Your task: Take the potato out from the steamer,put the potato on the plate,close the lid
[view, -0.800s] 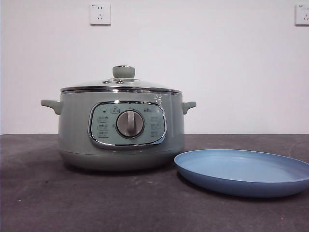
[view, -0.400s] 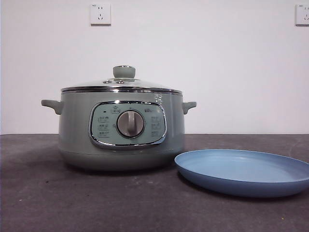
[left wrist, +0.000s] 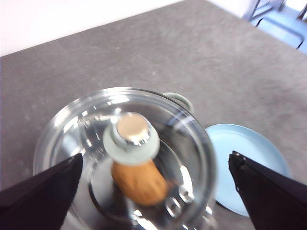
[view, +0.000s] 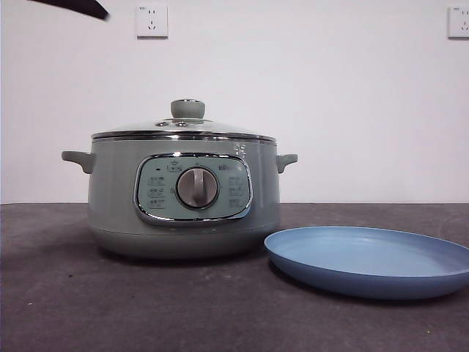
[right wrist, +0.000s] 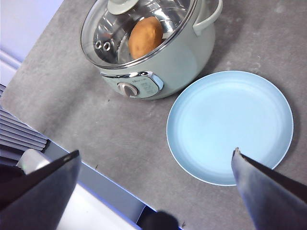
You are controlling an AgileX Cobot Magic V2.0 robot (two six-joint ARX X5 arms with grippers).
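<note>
The left gripper grabs the glass lid by the narrow knob on top [view: 187,109] next, since the lid spreads as wide as the whole steamer [view: 183,198].
The sage-green steamer [view: 183,198] stands on the table with the glass lid [view: 183,128] shut on it. In the left wrist view the orange-brown potato [left wrist: 139,182] shows through the lid [left wrist: 72,129], under the pale green knob [left wrist: 131,138]. My left gripper [left wrist: 156,157] hangs open high above the lid, its jaws wide to either side of the knob. The light-blue plate [view: 366,257] lies bare to the steamer's right. My right gripper [right wrist: 156,152] is open, high over the plate [right wrist: 230,124], and holds nothing. From there the potato [right wrist: 145,36] is seen inside the steamer [right wrist: 163,62].
A black arm tip [view: 73,7] shows at the top left corner of the front view. Two wall sockets [view: 152,20] sit on the white wall behind. The table's near edge [right wrist: 96,177] runs below the steamer in the right wrist view.
A black arm tip has come into the top left corner of the front view. The steamer, lid and plate have not moved.
</note>
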